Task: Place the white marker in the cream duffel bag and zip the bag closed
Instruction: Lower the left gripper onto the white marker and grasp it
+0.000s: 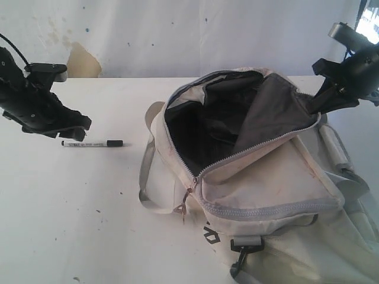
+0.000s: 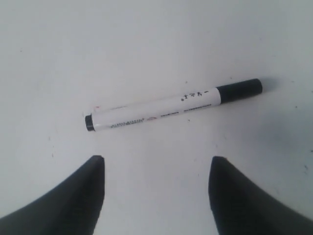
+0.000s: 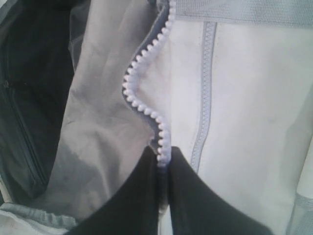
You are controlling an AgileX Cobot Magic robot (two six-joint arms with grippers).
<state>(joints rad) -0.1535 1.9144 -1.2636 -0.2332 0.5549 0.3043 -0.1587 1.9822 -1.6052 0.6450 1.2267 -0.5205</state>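
I should grab the marker's white body with my left gripper. Then the white marker can go in the bag.
The white marker with its black cap lies flat on the table, left of the cream duffel bag. My left gripper hovers open just above and beside the marker, nothing between its fingers. The bag's main compartment gapes open, showing dark lining. My right gripper is shut on the bag's zipper edge at the far right of the opening, holding the flap up.
The white table has small dark specks. Grey straps and a black clip lie at the bag's front. A stained wall stands behind the table.
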